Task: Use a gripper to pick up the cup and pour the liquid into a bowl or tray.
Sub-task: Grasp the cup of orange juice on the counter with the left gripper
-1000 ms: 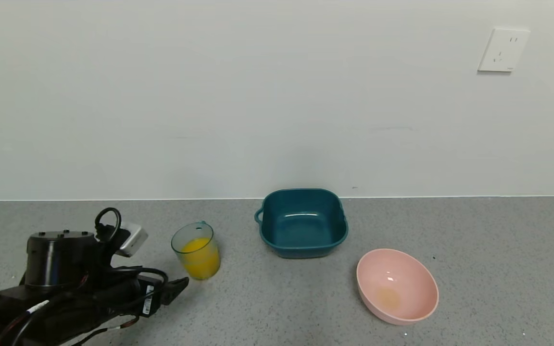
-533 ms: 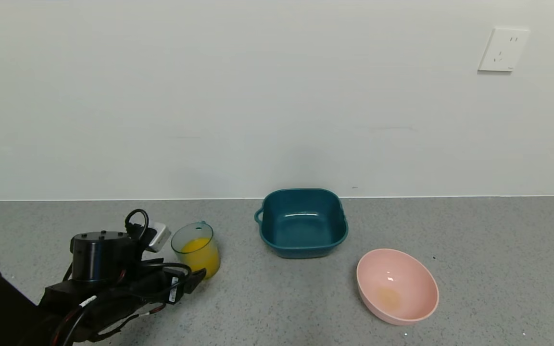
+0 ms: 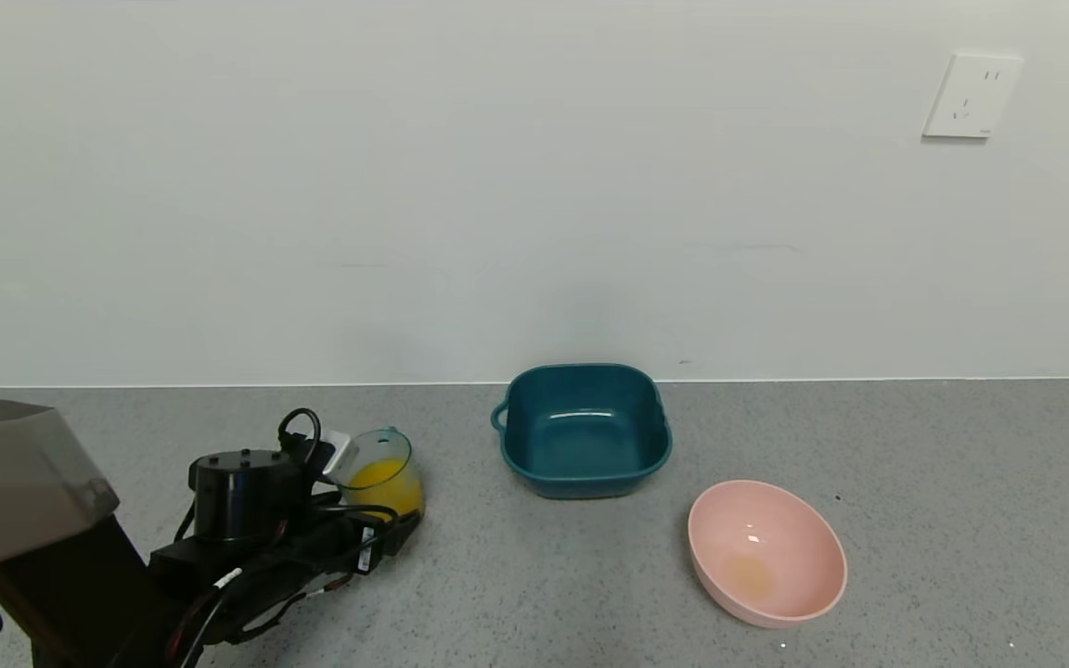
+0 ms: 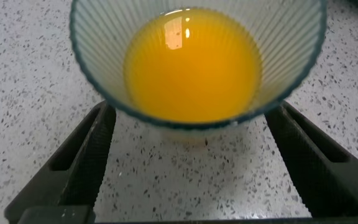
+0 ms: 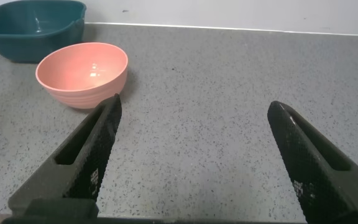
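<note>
The open cup has Orange-yellow liquid [image 3: 377, 475] in it. My left gripper will next pick up the cup by its lower body [image 3: 405, 496] to keep the cup level.
The ribbed pale blue-green cup [image 3: 397, 443] stands upright on the grey counter, left of the dark teal basin [image 3: 581, 482]. It holds orange-yellow liquid [image 3: 377, 475]. My left gripper [image 3: 388, 508] is open, and its fingers flank the cup low down. In the left wrist view the cup [image 4: 98, 74] with its liquid [image 4: 191, 62] fills the space ahead of my left gripper [image 4: 191, 111], with gaps between fingers and cup. My right gripper [image 5: 194, 106] is open and empty over bare counter, out of the head view.
A round pink bowl [image 3: 804, 594] with a faint yellow stain sits to the front right of the basin; it also shows in the right wrist view [image 5: 82, 84] beside the teal basin [image 5: 17, 46]. The wall runs close behind the basin.
My left arm has moved forward and right towards the cup; its open fingers now reach on either side of it. The cup, basin and pink bowl have not moved.
</note>
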